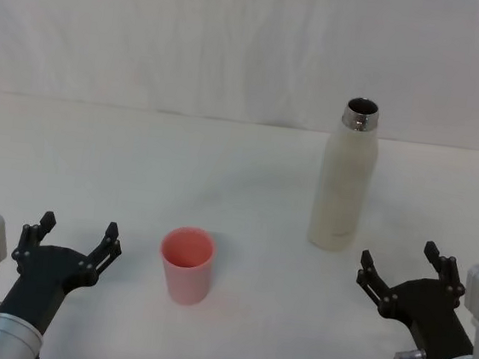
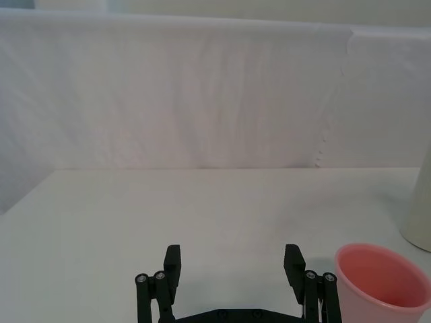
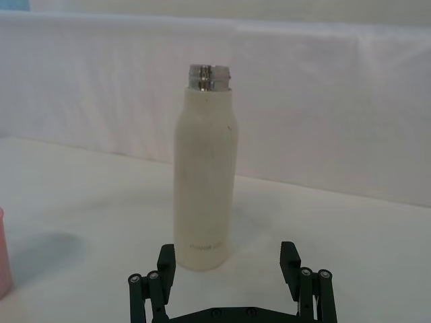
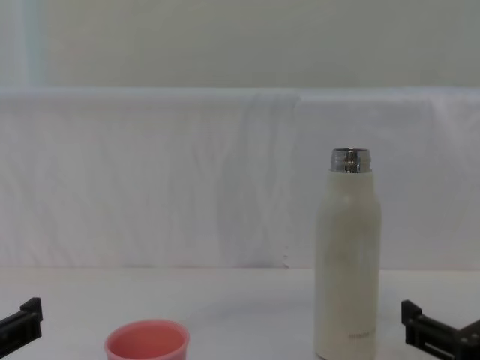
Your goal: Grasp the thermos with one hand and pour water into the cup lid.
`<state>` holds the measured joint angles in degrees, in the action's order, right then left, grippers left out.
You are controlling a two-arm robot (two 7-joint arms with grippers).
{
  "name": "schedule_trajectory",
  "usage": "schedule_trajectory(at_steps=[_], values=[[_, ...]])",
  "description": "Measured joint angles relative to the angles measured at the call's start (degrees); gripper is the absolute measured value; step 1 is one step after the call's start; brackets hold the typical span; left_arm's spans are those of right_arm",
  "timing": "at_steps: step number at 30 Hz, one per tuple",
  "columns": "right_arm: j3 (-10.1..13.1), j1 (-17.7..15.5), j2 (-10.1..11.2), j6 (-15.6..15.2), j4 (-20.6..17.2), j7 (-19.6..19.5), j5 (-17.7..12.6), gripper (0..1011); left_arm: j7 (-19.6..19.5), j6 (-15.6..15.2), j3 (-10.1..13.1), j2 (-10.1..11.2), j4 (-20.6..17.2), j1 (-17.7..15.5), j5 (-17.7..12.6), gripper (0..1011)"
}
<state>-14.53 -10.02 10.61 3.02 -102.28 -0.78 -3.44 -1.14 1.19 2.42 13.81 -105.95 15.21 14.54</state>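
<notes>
I will grab the thermos by its cream-white body (image 4: pixel 348 247) next with my right gripper. That leaves its open steel neck (image 4: pixel 351 160) free to pour into the cup lid.
The cream-white thermos (image 1: pixel 344 182) stands upright and uncapped on the white table, right of centre, its steel neck open at the top; it also rises in the chest view (image 4: pixel 347 259) and the right wrist view (image 3: pixel 204 182). The salmon-pink cup sits upright near the table's front, left of the thermos, and shows too in the left wrist view (image 2: pixel 381 282) and the chest view (image 4: pixel 146 343). My left gripper (image 1: pixel 77 242) is open, left of the cup and apart from it. My right gripper (image 1: pixel 401 265) is open, in front of and right of the thermos, holding nothing.
The white table (image 1: pixel 138 169) runs back to a white cloth backdrop (image 1: pixel 237 42) along its far edge. Bare tabletop lies between the cup and the thermos and behind both.
</notes>
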Motion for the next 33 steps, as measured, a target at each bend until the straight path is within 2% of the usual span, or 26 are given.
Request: schedule_trajectory(at_steps=[10, 19, 26, 33], values=[[1.76, -0.75, 0.15, -2.94, -3.41, 3.36, -0.64, 1000, 0.0, 0.0, 0.0, 0.0, 0.0, 0.0, 0.0, 1001], [3.94, -0.23, 0.96, -7.19, -5.81, 7.94, -2.34, 1000, 0.0, 0.0, 0.0, 0.0, 0.0, 0.0, 0.0, 1001], [4.82, 1.5, 2.15, -9.47, -5.76, 11.25, -4.02, 1000, 0.0, 0.0, 0.0, 0.0, 0.0, 0.0, 0.0, 1001], [4.42, 3.95, 3.65, -10.66, -4.01, 13.49, -4.81, 1000, 0.0, 0.0, 0.0, 0.0, 0.0, 0.0, 0.0, 1001]])
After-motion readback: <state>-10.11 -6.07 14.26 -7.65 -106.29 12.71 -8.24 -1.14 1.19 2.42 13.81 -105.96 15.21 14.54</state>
